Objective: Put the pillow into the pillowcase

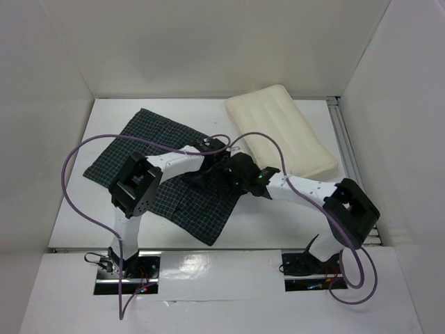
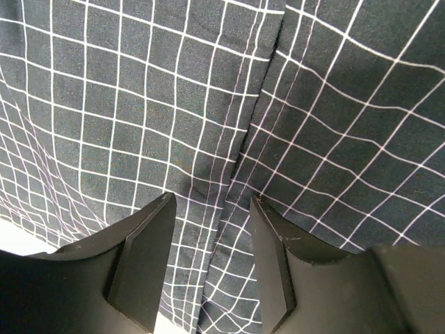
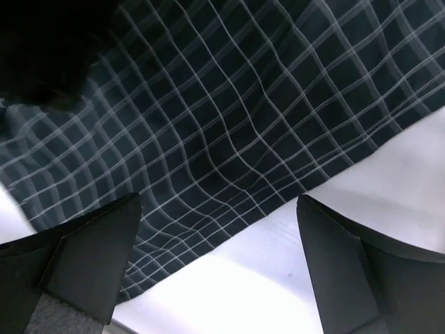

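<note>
In the left wrist view my left gripper's fingers reach down to the cloth and crease it, with the fold between them, so now it is time to close on the fold.
The cream pillow (image 1: 281, 129) lies at the back right of the table, apart from both arms. The dark checked pillowcase (image 1: 142, 149) lies flat in the middle left. My left gripper (image 1: 221, 147) is over the pillowcase's inner part; in the left wrist view it (image 2: 212, 205) is open, its fingers either side of a fold (image 2: 243, 146) in the cloth. My right gripper (image 1: 235, 174) is open beside it; in the right wrist view it (image 3: 219, 205) straddles the pillowcase's edge (image 3: 229, 153) over the white table. Neither holds anything.
White walls enclose the table (image 1: 278, 209) on three sides. A metal rail (image 1: 345, 139) runs along the right edge. Purple cables (image 1: 76, 181) loop over both arms.
</note>
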{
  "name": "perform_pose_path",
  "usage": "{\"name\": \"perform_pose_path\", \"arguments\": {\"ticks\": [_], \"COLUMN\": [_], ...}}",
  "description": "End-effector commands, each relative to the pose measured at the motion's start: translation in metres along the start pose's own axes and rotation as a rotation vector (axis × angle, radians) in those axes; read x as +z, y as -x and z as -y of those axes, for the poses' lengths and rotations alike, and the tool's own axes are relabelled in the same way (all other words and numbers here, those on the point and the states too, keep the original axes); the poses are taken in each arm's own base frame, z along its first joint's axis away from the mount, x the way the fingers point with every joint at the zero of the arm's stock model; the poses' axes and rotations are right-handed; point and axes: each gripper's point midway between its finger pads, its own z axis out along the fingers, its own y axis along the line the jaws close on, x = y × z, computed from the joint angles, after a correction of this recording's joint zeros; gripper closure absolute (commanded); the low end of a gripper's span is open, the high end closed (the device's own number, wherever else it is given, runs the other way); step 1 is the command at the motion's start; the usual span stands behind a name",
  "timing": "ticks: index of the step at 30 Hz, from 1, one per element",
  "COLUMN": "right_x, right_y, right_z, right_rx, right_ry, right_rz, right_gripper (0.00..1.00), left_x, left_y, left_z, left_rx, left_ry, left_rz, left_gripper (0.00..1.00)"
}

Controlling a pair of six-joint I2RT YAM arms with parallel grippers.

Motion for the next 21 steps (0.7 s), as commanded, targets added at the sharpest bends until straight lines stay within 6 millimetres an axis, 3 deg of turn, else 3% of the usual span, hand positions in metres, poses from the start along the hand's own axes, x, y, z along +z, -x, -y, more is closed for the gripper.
{"name": "perform_pose_path", "arguments": {"ticks": [1, 6, 8, 10, 11, 13, 14, 17, 21], "right_x": [0.012, 0.032, 0.04, 0.045, 0.049, 0.052, 0.052, 0.05, 0.035], "right_y": [-0.009, -0.013, -0.017, -0.015, -0.018, -0.021, -0.02, -0.031, -0.031], "right_z": [0.007, -0.003, -0.004, -0.008, -0.007, -0.006, -0.004, 0.008, 0.018], "right_rx": [0.094, 0.15, 0.158, 0.16, 0.16, 0.169, 0.17, 0.166, 0.165], "right_ry": [-0.061, -0.011, -0.003, 0.017, 0.015, 0.01, -0.002, -0.044, -0.084], "right_rz": [0.021, 0.032, 0.022, 0.034, 0.031, 0.022, 0.029, 0.019, 0.036], "right_gripper": [0.0, 0.1, 0.21, 0.37, 0.61, 0.9, 1.0, 1.0, 1.0], "left_x": [-0.001, -0.005, -0.006, -0.009, -0.009, -0.008, -0.007, -0.002, 0.005], "left_y": [-0.002, 0.002, 0.002, 0.003, 0.003, 0.0, 0.0, -0.005, -0.008], "left_z": [0.002, 0.004, 0.001, -0.001, -0.001, -0.002, -0.003, -0.009, -0.009], "left_rx": [-0.034, -0.068, -0.08, -0.071, -0.062, -0.059, -0.05, -0.04, -0.04], "left_ry": [-0.046, -0.142, -0.15, -0.154, -0.154, -0.151, -0.143, -0.104, -0.084], "left_rz": [-0.028, -0.026, -0.028, -0.018, -0.017, -0.025, -0.022, -0.036, -0.052], "left_gripper": [0.4, 0.4, 0.4, 0.39, 0.38, 0.36, 0.34, 0.27, 0.28]}}
